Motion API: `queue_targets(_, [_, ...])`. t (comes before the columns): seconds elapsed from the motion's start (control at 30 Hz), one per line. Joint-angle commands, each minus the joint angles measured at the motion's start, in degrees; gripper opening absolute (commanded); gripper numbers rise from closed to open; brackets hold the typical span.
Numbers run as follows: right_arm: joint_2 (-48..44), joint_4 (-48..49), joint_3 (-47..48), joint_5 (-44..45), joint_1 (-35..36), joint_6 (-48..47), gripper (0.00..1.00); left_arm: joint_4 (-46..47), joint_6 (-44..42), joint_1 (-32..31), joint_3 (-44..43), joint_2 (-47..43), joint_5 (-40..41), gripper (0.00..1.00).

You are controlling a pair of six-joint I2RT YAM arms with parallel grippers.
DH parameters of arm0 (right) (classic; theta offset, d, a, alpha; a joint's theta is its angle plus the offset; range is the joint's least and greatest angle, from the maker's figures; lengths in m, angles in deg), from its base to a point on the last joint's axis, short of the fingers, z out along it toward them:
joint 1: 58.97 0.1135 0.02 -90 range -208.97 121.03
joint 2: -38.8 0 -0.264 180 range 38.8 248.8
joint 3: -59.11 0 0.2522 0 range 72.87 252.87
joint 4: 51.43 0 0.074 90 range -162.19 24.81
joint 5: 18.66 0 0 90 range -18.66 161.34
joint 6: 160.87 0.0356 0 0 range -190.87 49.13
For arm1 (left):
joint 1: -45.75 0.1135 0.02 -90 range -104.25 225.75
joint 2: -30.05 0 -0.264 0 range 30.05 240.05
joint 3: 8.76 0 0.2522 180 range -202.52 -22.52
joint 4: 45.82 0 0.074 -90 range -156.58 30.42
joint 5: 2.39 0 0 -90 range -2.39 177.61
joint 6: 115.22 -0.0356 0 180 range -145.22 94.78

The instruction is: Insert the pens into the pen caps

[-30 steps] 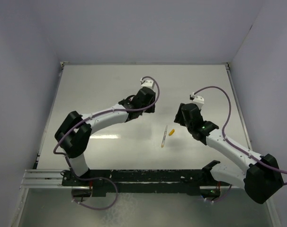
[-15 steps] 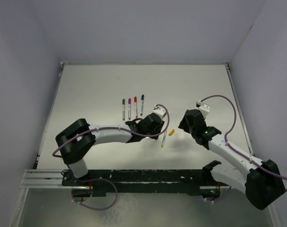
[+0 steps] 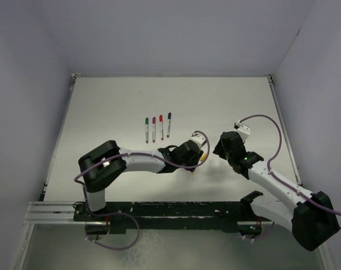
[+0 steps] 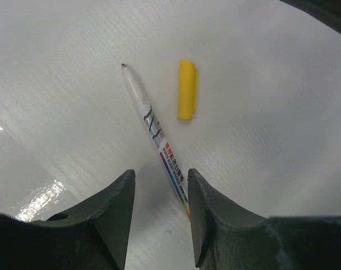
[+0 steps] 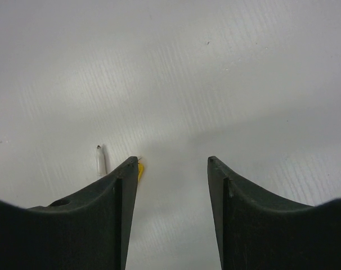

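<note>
I should grab the uncapped pen by its rear end (image 4: 183,194) with my left gripper. The pen's tip then stays free to go into the yellow cap.
An uncapped silver-grey pen (image 4: 153,126) lies on the white table, its dark tip pointing away from me. Its rear end runs between my left gripper's (image 4: 159,180) open jaws, close against the right finger (image 4: 207,208). A yellow pen cap (image 4: 186,90) lies loose just right of the pen's front half. From above, the left gripper (image 3: 194,160) hovers over the pen (image 3: 193,170), and the cap (image 3: 204,157) peeks out beside it. My right gripper (image 5: 171,166) is open and empty; a sliver of the cap (image 5: 140,170) and the pen's tip (image 5: 100,160) show by its left finger (image 5: 122,191).
Several pens with green (image 3: 147,128), magenta (image 3: 153,128), red (image 3: 161,126) and blue (image 3: 169,124) ends lie side by side behind the left arm. The right gripper (image 3: 218,147) sits close to the left wrist. Grey walls enclose the table.
My left arm has swung right and nearer, from the row of pens to over the loose pen, uncovering that row. The right gripper has shifted slightly nearer.
</note>
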Motion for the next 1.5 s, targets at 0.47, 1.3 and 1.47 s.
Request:
queue_targets(0.47, [-0.45,3.04,-0.75,0.21,-0.3,0.84,0.53,-8.88,0.51,-0.26,-7.6,5.47,6.66,0.47])
queue_targets(1.3, [4.35,4.97,0.96,-6.61,-0.3,-2.27,0.49,-11.16,6.85,5.45,6.05,1.51,3.75,0.0])
queue_targets(1.47, [5.92,6.22,0.92,-9.55,-0.21,-1.93,0.45,-8.01,6.57,5.72,10.54,-4.6,5.73,0.0])
